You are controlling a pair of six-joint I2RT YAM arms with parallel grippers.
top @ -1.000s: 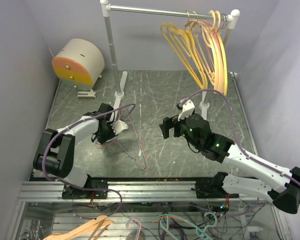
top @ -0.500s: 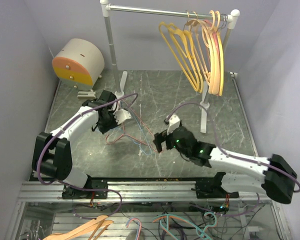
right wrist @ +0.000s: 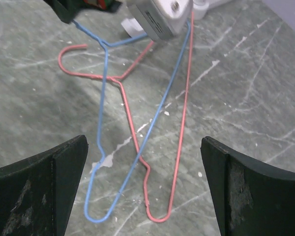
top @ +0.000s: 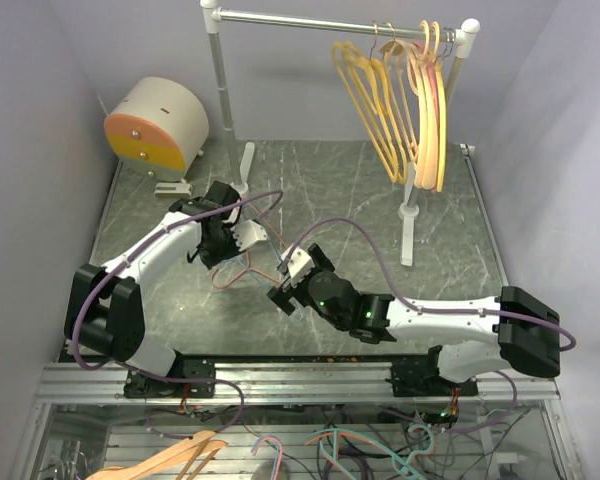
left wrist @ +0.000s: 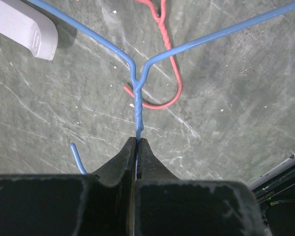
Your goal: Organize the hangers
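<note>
The right gripper takes hold of the blue hanger near its rounded arm end [top: 299, 312] [right wrist: 98, 211] next, so the blue hanger's hook stays free to hang on the bar.
My left gripper [left wrist: 137, 142] is shut on the twisted neck of a thin blue wire hanger [left wrist: 137, 105], whose arms spread away from the jaws. A red wire hanger [left wrist: 169, 73] lies on the table under it, hook by the blue neck. In the top view the left gripper [top: 236, 250] sits at centre left. My right gripper [top: 281, 287] is just right of it, open. The right wrist view shows that gripper [right wrist: 143, 150] wide open above the blue hanger [right wrist: 101, 118] and the red hanger [right wrist: 178, 147], touching neither. Several thick yellow, orange and peach hangers [top: 410, 110] hang at the rail's right end.
The white-and-metal clothes rail [top: 310, 19] spans the back, its left post foot [top: 242, 170] just behind my left gripper and its right post [top: 410, 215] at the right. A cream-and-orange drum-shaped box [top: 156, 122] sits at back left. More hangers [top: 170, 458] lie below the table's near edge.
My right arm has swung left and down across the table to the wire hangers. My left gripper has carried the blue hanger slightly back and right. The hung hangers' lower ends have swung slightly left.
</note>
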